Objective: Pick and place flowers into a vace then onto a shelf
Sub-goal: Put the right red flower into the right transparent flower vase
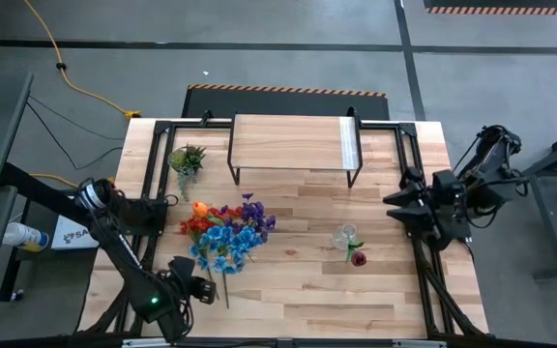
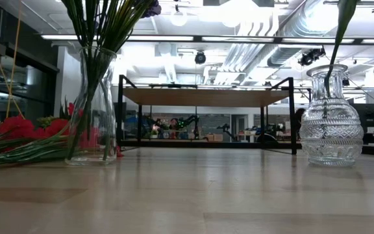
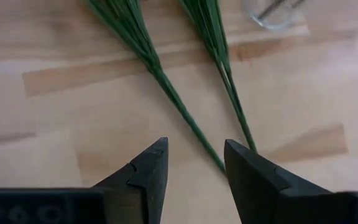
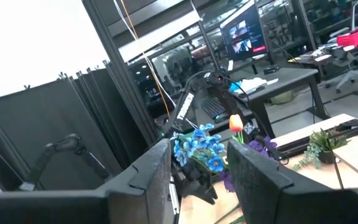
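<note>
I need to grab the red flowers by their green stem with my left gripper, so their red blooms stay free to fill the vase.
The blue, purple and orange flowers (image 1: 225, 232) stand in a glass vase on the table's left half, and the red ones lie beside it; their green stems (image 3: 166, 81) run toward the near edge. My left gripper (image 1: 211, 288) (image 3: 194, 146) is open at the stem ends, the thin tips (image 3: 219, 163) at one finger and not between the two. The cut-glass vase (image 1: 347, 236) (image 2: 330, 117) stands right of centre with one stem in it; a red bloom (image 1: 358, 258) shows beside it. The shelf (image 1: 293, 145) (image 2: 206, 97) stands at the far edge. My right gripper (image 1: 399, 208) (image 4: 201, 162) waits open at the right edge.
The small spiky green plant (image 1: 187, 159) stands left of the shelf. In the low view a plain glass (image 2: 95, 110) vase holding green stems stands at the left, with red blooms (image 2: 18, 127) lying beside it. Bare wood (image 1: 298, 290) lies between the stem ends and the near edge.
</note>
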